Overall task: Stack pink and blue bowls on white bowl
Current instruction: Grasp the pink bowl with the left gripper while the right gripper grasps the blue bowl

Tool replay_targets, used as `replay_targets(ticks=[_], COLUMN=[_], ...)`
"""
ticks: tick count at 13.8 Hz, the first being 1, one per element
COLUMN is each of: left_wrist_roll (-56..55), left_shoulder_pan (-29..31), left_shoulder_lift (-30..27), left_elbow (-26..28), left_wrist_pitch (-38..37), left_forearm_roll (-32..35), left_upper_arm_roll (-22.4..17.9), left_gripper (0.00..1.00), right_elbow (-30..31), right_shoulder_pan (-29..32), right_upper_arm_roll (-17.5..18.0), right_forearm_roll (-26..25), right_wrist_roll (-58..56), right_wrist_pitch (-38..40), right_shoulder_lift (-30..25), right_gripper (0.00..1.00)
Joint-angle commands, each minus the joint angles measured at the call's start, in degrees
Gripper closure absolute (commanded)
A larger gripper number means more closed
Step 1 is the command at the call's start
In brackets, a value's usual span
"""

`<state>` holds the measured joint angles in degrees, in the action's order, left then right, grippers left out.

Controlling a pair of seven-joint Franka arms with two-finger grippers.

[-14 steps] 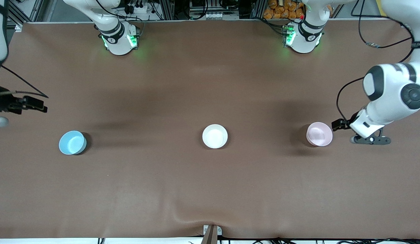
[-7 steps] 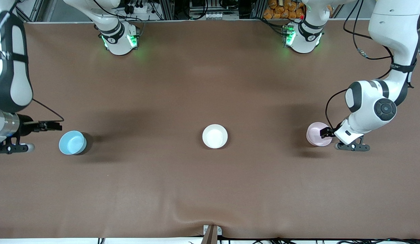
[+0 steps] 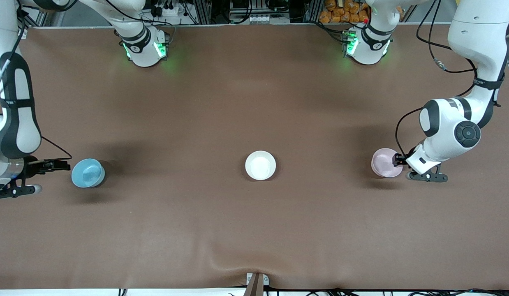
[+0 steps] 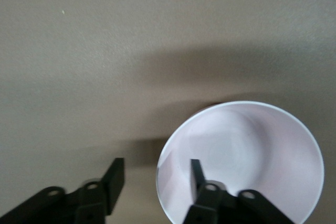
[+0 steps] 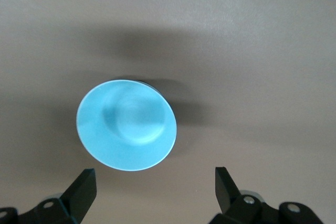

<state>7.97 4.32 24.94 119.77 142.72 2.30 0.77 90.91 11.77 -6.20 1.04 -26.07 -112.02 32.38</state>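
Observation:
The right gripper picks up the blue bowl by its open rim point(image 5: 163, 154) next, where the bowl's side is thin, because its outer body point(image 5: 155, 89) is round and sloping.
Three bowls stand in a row on the brown table. The pale pink bowl point(image 3: 385, 163) is toward the left arm's end, the white bowl point(image 3: 260, 165) is in the middle, and the sky blue bowl point(image 3: 88, 173) is toward the right arm's end. My left gripper point(image 3: 399, 159) is open at the pink bowl's rim. In the left wrist view my left gripper point(image 4: 156, 178) has one finger inside the pink bowl point(image 4: 252, 145) and one outside. My right gripper point(image 3: 59, 165) is open beside the blue bowl. In the right wrist view the blue bowl point(image 5: 126, 125) lies just ahead of my right gripper point(image 5: 153, 187), not between the fingers.
The brown table cover point(image 3: 254, 230) has a ripple at its near edge by a small bracket point(image 3: 256, 281). The two arm bases point(image 3: 145, 47) point(image 3: 366, 45) stand along the edge farthest from the front camera.
Both arms swung in and came down toward the bowls. The left gripper reached the pink bowl's rim. The right gripper closed in beside the blue bowl. The bowls have not moved.

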Motion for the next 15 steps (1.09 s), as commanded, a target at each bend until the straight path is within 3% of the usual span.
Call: replay_targets(ticks=[1,5,9,11,14,15], left_wrist_roll=[1.35,1.43,-1.8,-7.15,-15.15,-18.14], left_shoulder_pan=[0.51,0.43,-0.36,-1.59,-7.73,-9.32], left_shoulder_lift=[-0.15,-1.99,-3.94,-3.5,-2.36,-1.74], left_elbow=[0.47,-1.02,-10.41,-14.02,-18.06,-19.38], left_wrist_pitch=[1.15,-2.78,-18.68,-19.94,-20.12,-20.11], left_forearm_roll=[-1.25,-4.49,-13.89,-13.9,-13.29,-13.2], left_upper_arm_roll=[1.42,2.66,6.69,9.06,9.78,9.86], left_gripper=[1.0,1.0,1.0,1.0,1.0,1.0], right_elbow=[-2.92,-3.9,-3.54,-3.63,-3.54,-3.46], right_shoulder_pan=[0.45,0.36,0.53,1.76,3.51,3.7], right_upper_arm_roll=[0.75,0.83,0.92,0.92,0.92,0.92], right_forearm_roll=[0.01,0.19,0.19,0.36,7.11,7.31], right_wrist_roll=[-1.09,-1.09,-1.09,-1.0,-1.18,-1.88], right_wrist_pitch=[0.4,-2.23,-2.85,-2.94,-2.68,-2.51], right_shoulder_lift=[2.68,6.02,7.61,8.92,10.33,10.77], right_gripper=[0.0,0.0,0.0,0.0,0.0,0.0])
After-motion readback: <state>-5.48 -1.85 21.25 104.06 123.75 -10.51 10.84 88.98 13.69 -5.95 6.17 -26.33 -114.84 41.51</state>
